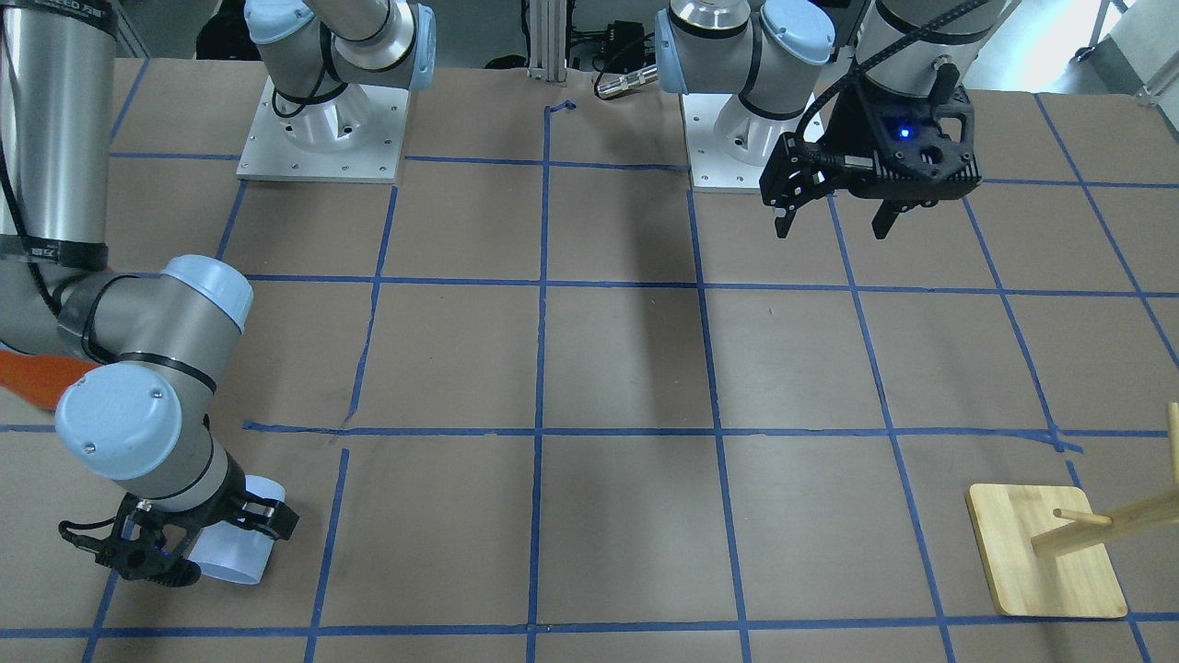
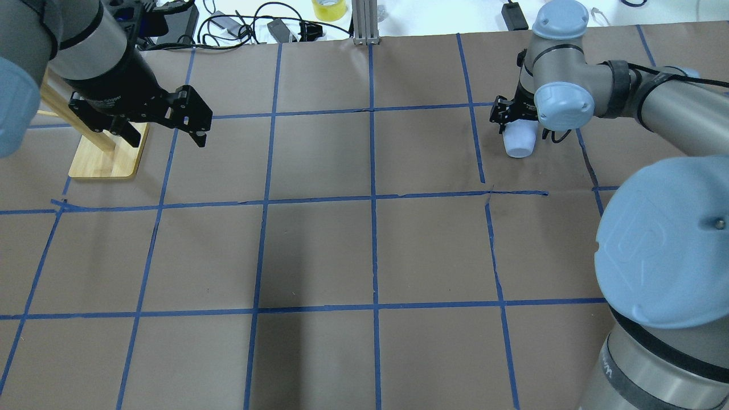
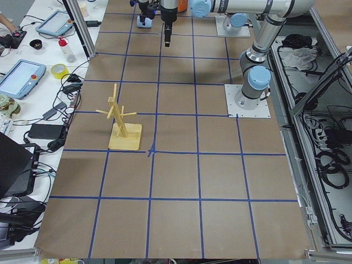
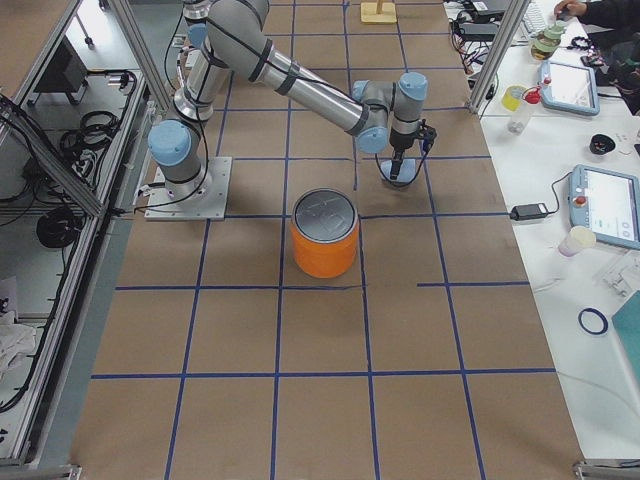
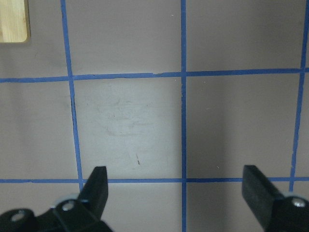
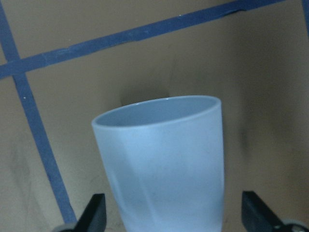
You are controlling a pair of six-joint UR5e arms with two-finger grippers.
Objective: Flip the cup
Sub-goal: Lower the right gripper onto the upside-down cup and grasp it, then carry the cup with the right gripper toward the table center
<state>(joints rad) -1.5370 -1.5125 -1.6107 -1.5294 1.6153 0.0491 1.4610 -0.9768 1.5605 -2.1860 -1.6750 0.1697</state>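
I should use my right gripper to grab the cup (image 6: 164, 164) by its sides near its base, which leaves its opening (image 6: 157, 110) free, and so flip the cup over.
The cup (image 6: 164, 164) is a pale blue tumbler that lies tilted on its side, with its open mouth pointing partly towards the wrist camera. It sits near the table's far right edge in the overhead view (image 2: 519, 142) and at the lower left in the front-facing view (image 1: 235, 548). My right gripper (image 6: 174, 215) is open. Its fingers (image 6: 96, 212) stand on both sides of the cup's base end, with small gaps to the wall. My left gripper (image 5: 176, 193) is open and empty, and it hangs above bare table (image 2: 165, 134).
A large orange can (image 4: 325, 235) with a silver top stands on the table near the right arm's elbow. A wooden peg rack (image 2: 105, 154) on a square base stands at the far left, just beyond the left gripper. Blue tape lines grid the brown table.
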